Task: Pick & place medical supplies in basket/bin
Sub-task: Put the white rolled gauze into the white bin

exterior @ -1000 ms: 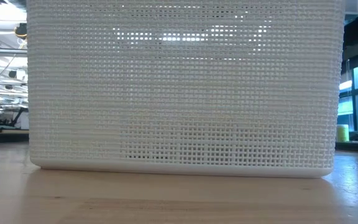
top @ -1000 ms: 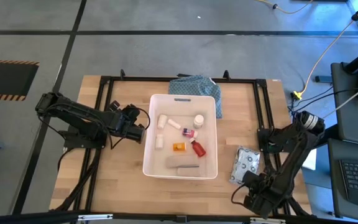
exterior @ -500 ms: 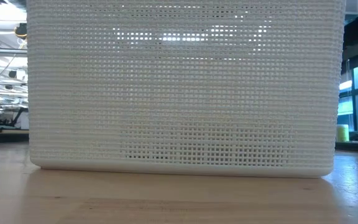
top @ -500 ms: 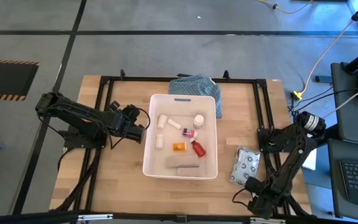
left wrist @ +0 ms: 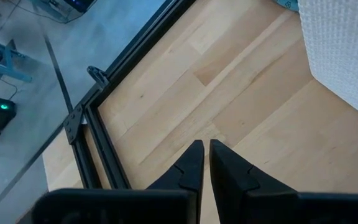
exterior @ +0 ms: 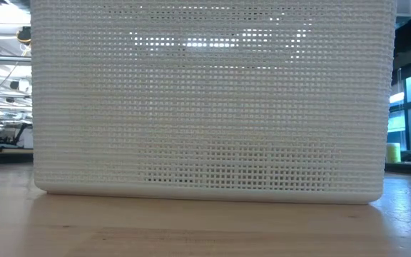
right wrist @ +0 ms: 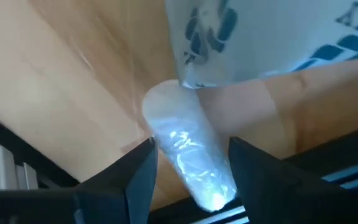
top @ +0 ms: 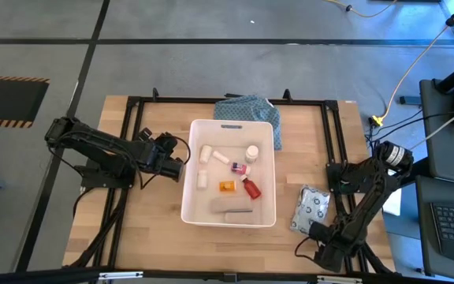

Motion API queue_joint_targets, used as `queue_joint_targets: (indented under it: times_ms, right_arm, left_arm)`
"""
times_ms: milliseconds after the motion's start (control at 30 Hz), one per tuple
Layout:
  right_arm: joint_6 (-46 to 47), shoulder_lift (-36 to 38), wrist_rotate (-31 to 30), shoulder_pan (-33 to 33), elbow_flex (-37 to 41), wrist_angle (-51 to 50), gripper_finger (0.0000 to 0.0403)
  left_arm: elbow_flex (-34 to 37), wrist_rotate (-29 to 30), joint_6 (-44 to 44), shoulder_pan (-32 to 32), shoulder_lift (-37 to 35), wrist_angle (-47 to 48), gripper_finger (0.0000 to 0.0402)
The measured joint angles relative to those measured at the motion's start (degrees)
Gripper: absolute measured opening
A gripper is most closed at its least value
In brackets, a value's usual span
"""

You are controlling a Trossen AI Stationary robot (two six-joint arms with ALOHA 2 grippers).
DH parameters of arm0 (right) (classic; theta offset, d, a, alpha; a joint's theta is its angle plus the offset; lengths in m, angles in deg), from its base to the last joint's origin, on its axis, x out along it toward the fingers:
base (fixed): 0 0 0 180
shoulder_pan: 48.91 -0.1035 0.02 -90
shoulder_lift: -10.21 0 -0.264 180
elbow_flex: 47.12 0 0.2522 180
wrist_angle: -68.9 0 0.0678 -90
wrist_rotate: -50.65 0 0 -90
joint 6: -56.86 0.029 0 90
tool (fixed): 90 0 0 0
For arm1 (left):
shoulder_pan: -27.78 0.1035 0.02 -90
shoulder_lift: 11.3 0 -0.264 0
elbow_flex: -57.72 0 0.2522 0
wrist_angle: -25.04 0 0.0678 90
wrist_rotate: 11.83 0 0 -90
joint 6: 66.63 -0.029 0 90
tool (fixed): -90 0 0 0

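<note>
My right gripper closes on the white roll now, since my fingers stand on either side of the roll's long sides.
The white bin (top: 189, 183) stands mid-table and fills the low view (exterior: 212, 107). In it lie a red bottle (top: 251, 188), an orange item (top: 226, 186) and small white bottles (top: 252, 152). A flat grey patterned pouch (top: 312, 209) lies on the table to the bin's right. At its near end my right gripper (top: 321, 237) points down, open. A white plastic-wrapped roll (right wrist: 188, 143) lies between its fingers, its far end at the pouch's corner (right wrist: 194, 81). My left gripper (top: 181, 162) hangs shut over bare table (left wrist: 205, 149), left of the bin. My right gripper comes at the white roll from above, one finger (right wrist: 143, 168) on each long side, so the fingers lie across it. The roll lies on the table. Whether the fingers touch it, I cannot tell.
A blue-green patterned cloth (top: 251, 109) lies against the bin's far end. A black metal frame (top: 132, 142) runs around the wooden table top. Bare wood shows between the bin and the frame on both sides.
My right gripper has gone down toward the table at the pouch's near end and tipped more steeply downward. Its finger gap looks the same. The left arm, the bin and the pouch have stayed where they were.
</note>
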Motion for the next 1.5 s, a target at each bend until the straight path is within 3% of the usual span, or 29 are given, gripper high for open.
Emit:
queue_joint_targets:
  times_ms: [167,533,633,767,900,1100,1333,1500]
  right_arm:
    - [-3.41,-0.04,-1.53,-0.02,0.00,0.26,0.0172]
    - [-6.37,-0.07,1.01,0.01,-0.57,0.43,0.0043]
    - [-8.73,-0.09,3.37,0.03,-2.43,0.20,0.0029]
    - [-12.75,-0.09,3.42,1.01,-6.12,-1.49,0.0038]
    - [-18.31,-0.07,-3.23,3.00,-9.63,-3.39,0.0049]
    - [-36.00,-0.07,-11.82,7.38,-16.98,-4.39,0.0044]
    - [-58.04,-0.07,-22.68,10.75,-32.66,-14.98,0.0043]
    - [-77.04,0.00,-35.19,13.42,-43.68,-20.06,0.0045]
  left_arm:
    - [0.00,0.04,0.00,0.00,0.00,0.00,0.0017]
    - [0.00,1.07,0.00,0.00,0.00,0.01,0.0016]
    - [0.00,1.05,0.00,0.00,0.00,0.00,0.0017]
    - [0.00,1.05,0.00,0.00,0.00,0.00,0.0015]
    - [-0.02,0.81,0.00,0.00,-0.01,0.00,0.0016]
    - [-0.02,-1.25,0.00,-0.07,0.00,0.00,0.0019]
    - [-0.02,-9.07,0.02,-0.07,0.00,-0.04,0.0016]
    - [-0.02,-12.77,0.02,-0.07,0.00,-0.05,0.0020]
